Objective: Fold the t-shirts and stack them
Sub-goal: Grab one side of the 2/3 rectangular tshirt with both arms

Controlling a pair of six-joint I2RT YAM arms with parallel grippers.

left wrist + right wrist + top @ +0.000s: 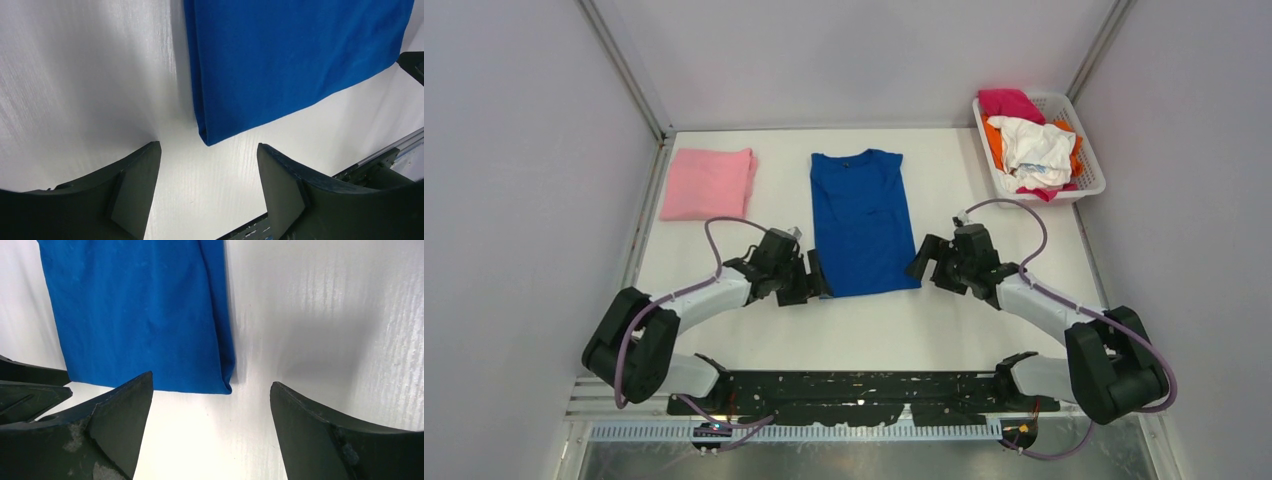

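My right gripper needs to fold the hem evenly toward the collar, so it should next grab the royal-blue t-shirt (861, 222) by its near hem corner (918, 286), opposite my left gripper's corner.
A royal-blue t-shirt (861, 222) lies flat at the table's middle, sides folded in to a long strip, collar at the far end; no print shows. It also shows in the left wrist view (290, 60) and the right wrist view (140, 315). My left gripper (816, 277) is open and empty at the shirt's near left corner (206, 139), just short of it. My right gripper (921, 262) is open and empty at the near right corner (225, 387). A folded light-pink t-shirt (709, 183) lies at the far left. Magenta (1009, 103), orange (994, 140) and white (1036, 150) shirts sit crumpled in the basket.
The white slatted plastic basket (1092, 180) stands at the far right corner of the white table (874, 330). Grey walls close in the table on the left, back and right. The arms' black base rail (864, 395) runs along the near edge.
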